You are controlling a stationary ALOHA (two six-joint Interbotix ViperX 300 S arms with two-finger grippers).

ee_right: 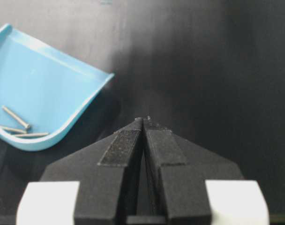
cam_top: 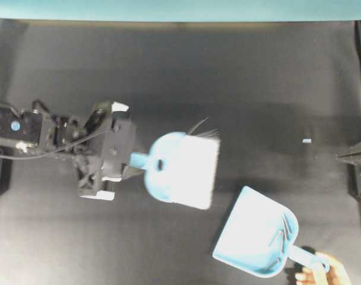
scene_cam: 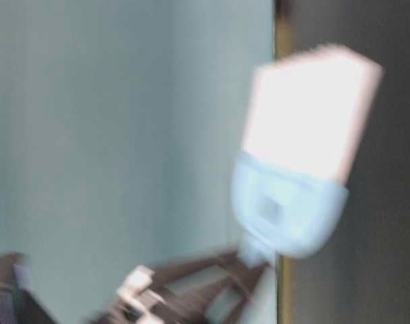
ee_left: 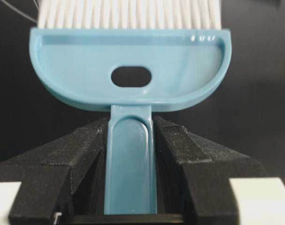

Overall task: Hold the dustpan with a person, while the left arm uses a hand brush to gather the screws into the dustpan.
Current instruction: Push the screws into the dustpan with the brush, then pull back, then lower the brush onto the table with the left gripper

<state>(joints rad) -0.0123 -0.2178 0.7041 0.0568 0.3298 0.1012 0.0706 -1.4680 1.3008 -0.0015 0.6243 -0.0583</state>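
Observation:
The light blue hand brush hangs above the black mat in the top view. The brush comes down onto the mat, before my left gripper releases it.
My left gripper (cam_top: 128, 157) (ee_left: 131, 123) is shut on the thin handle of the light blue hand brush (cam_top: 179, 169) (ee_left: 128, 70) (scene_cam: 293, 182), whose white bristles point right, raised above the mat. The light blue dustpan (cam_top: 255, 237) (ee_right: 39, 79) lies at the lower right with its mouth facing upper left. A person's bare hand (cam_top: 323, 272) holds its short handle. Several thin silver screws (cam_top: 281, 231) (ee_right: 18, 126) rest against the pan's rounded back. My right gripper (cam_top: 341, 157) (ee_right: 143, 121) sits at the right edge, shut on nothing, right of the pan.
A black mat (cam_top: 257, 77) covers the table. A small pale scrap (cam_top: 307, 141) lies on it at the right. A teal wall (cam_top: 180, 9) runs along the far edge. The table-level view is blurred and shows little beyond the brush.

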